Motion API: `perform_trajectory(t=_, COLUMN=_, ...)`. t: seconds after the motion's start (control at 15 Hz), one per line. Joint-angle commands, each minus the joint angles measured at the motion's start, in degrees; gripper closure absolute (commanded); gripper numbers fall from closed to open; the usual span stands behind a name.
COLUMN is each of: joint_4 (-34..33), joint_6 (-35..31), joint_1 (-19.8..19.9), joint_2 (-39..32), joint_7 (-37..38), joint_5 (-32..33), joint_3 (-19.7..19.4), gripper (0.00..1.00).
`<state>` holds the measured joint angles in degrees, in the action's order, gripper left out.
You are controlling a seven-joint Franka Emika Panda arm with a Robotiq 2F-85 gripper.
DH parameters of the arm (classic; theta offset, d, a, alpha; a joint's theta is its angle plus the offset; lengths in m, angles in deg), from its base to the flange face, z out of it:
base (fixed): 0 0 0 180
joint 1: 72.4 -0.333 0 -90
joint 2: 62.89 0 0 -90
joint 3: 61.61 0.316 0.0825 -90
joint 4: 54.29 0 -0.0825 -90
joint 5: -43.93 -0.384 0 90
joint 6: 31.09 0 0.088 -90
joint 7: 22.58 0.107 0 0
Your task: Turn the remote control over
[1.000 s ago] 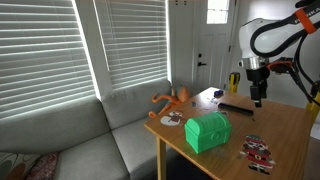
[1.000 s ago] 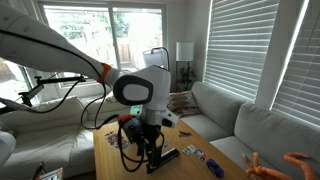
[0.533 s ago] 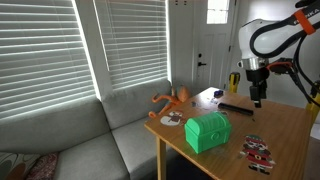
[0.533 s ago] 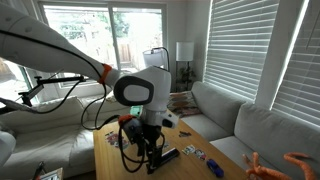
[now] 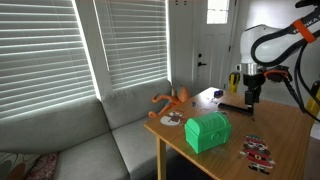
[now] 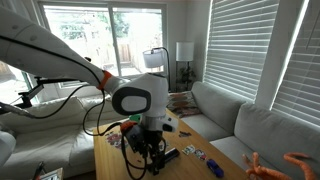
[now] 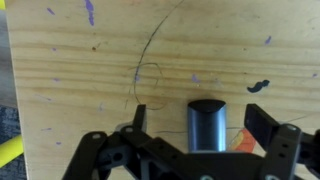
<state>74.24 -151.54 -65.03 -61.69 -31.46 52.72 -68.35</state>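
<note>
My gripper should grab the remote control (image 5: 232,108) by its long sides near its end, so the rest can swing upright and turn over.
The remote control (image 5: 232,108) is a slim black bar lying flat on the wooden table (image 5: 280,125). In the wrist view its end (image 7: 208,128) lies between the jaws of my gripper (image 7: 198,112), nearer the right finger, and neither finger touches it. The gripper is open. In both exterior views the gripper (image 5: 250,96) (image 6: 150,160) hangs straight down, low over the remote (image 6: 167,155). The arm hides part of the remote.
A green chest-shaped box (image 5: 208,131) stands near the table's front edge. An orange toy (image 5: 172,100) lies at the corner by the sofa (image 5: 80,140). Red-and-white patterned flat items (image 5: 258,150) lie beside the box. Pen marks (image 7: 150,60) cover the tabletop.
The arm has come down and shifted slightly, which brings the open gripper lower over the remote. The remote has not moved.
</note>
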Motion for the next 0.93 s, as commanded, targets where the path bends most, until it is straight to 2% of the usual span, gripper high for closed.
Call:
perform_trajectory(t=0.0, joint_4=2.47, joint_6=-4.04, joint_1=-0.08, joint_2=0.35, joint_7=-2.24, joint_5=-2.17, joint_3=-0.28, gripper=0.0)
perform_trajectory(t=0.13, joint_4=3.17, joint_6=-5.49, joint_1=-0.08, joint_2=0.42, joint_7=-2.79, joint_5=-2.36, joint_3=-0.28, gripper=0.01)
perform_trajectory(t=0.27, joint_4=3.48, joint_6=-6.4, joint_1=-0.09, joint_2=0.24, joint_7=-3.37, joint_5=-2.59, joint_3=-0.27, gripper=0.09)
perform_trajectory(t=0.4, joint_4=3.64, joint_6=-7.01, joint_1=-0.13, joint_2=0.08, joint_7=-3.95, joint_5=-2.86, joint_3=-0.24, gripper=0.22)
perform_trajectory(t=0.53, joint_4=3.79, joint_6=-7.3, joint_1=-0.15, joint_2=0.01, joint_7=-4.39, joint_5=-3.18, joint_3=-0.23, gripper=0.45)
perform_trajectory(t=0.67, joint_4=3.68, joint_6=-7.15, joint_1=-0.15, joint_2=-0.07, joint_7=-4.79, joint_5=-3.34, joint_3=-0.22, gripper=0.6)
perform_trajectory(t=0.87, joint_4=3.45, joint_6=-6.8, joint_1=-0.28, joint_2=-0.03, joint_7=-5.16, joint_5=-4.21, joint_3=-0.11, gripper=0.76)
